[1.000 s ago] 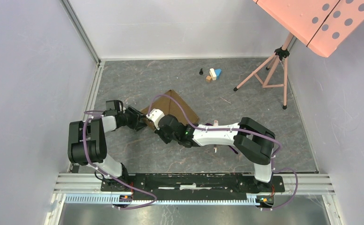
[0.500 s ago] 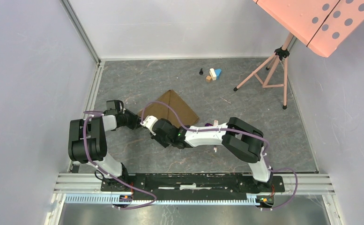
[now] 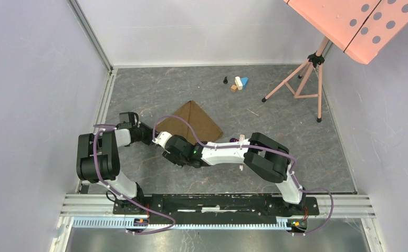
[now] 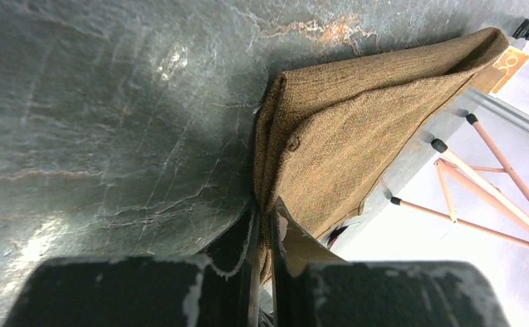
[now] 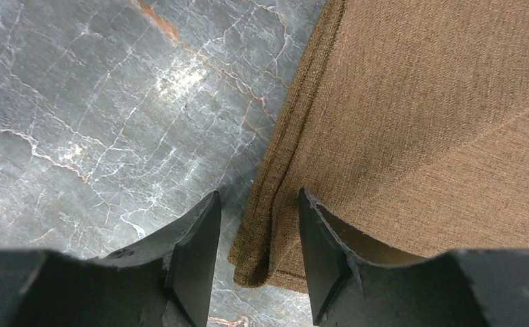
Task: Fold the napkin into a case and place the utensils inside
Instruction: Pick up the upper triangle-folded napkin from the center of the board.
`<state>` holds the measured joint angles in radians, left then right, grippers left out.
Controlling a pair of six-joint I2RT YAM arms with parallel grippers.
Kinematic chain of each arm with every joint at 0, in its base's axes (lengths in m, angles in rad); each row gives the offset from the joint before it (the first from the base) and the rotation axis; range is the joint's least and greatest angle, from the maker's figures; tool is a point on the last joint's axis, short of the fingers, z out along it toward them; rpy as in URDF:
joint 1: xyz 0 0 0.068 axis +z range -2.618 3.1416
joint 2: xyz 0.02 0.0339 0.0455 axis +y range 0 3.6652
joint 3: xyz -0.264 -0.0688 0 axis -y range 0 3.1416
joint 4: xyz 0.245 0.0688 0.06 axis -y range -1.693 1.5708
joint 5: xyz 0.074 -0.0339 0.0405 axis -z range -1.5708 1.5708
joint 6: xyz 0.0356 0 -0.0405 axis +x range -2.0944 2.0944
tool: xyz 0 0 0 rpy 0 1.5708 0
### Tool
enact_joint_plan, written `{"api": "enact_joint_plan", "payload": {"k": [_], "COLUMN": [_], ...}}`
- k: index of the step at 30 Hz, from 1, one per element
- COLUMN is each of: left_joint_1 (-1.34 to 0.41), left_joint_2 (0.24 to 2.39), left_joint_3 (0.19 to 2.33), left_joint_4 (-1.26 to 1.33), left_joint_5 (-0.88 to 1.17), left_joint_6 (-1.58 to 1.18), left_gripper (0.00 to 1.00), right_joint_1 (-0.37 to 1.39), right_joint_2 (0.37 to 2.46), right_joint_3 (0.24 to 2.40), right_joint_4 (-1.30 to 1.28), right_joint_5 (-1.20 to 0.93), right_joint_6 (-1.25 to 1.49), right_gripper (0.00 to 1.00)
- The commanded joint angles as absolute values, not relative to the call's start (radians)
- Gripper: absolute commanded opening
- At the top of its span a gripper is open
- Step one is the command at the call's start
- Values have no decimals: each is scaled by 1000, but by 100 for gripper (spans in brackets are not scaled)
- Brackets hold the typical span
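My right gripper's fingers meet their small shadows beside the napkin's folded corner, so it is time to close on the corner, as closing now would catch it.
The brown napkin [image 3: 194, 119] lies folded on the dark marble table, one corner pointing toward the arms. My left gripper [image 3: 148, 134] is shut on that near-left corner; in the left wrist view the cloth [image 4: 343, 129] is pinched between the closed jaws of the left gripper [image 4: 266, 221]. My right gripper [image 3: 160, 140] hovers beside it, open, and in the right wrist view its fingers [image 5: 258, 235] straddle the folded corner of the napkin [image 5: 418, 116] without touching. The utensils are mostly hidden under the right forearm; only a thin handle end [image 3: 242, 168] shows in front of it, and a purple end and the fork's tips behind it.
Small toy blocks [image 3: 238, 83] and a tiny black piece [image 3: 225, 80] sit at the back of the table. A pink tripod stand [image 3: 301, 84] with a perforated pink board [image 3: 359, 21] occupies the back right. Walls close in the left, back and right sides.
The right gripper has opened, letting go of the napkin corner, and slid left. The left gripper has shut on that corner.
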<state>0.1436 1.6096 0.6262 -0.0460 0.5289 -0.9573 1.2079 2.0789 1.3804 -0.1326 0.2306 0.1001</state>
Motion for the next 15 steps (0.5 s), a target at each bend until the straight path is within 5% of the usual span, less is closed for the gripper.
{"api": "enact_joint_plan", "payload": {"k": [1,5,9,15], "left_joint_1": [141,140,140,140], "left_joint_2": [1598,1589,1575,1464], "left_joint_3": [636,642,665,783], "left_joint_4": [-44,-60,-104,-394], "left_joint_5": [515,505,491,386], "left_joint_6": [-905,-895,-872,-826], "left_gripper": [12,12,8,2], "right_joint_1": [1213,1215,1221,1224], "right_joint_2": [2118,2134,2118,2030], "right_joint_3": [1390,1363,1342,1374], "right_joint_4": [-146,-143,-117,-86], "right_joint_5": [313,374,435,319], "right_joint_6": [123,143,125,93], "right_gripper": [50,37,2,0]}}
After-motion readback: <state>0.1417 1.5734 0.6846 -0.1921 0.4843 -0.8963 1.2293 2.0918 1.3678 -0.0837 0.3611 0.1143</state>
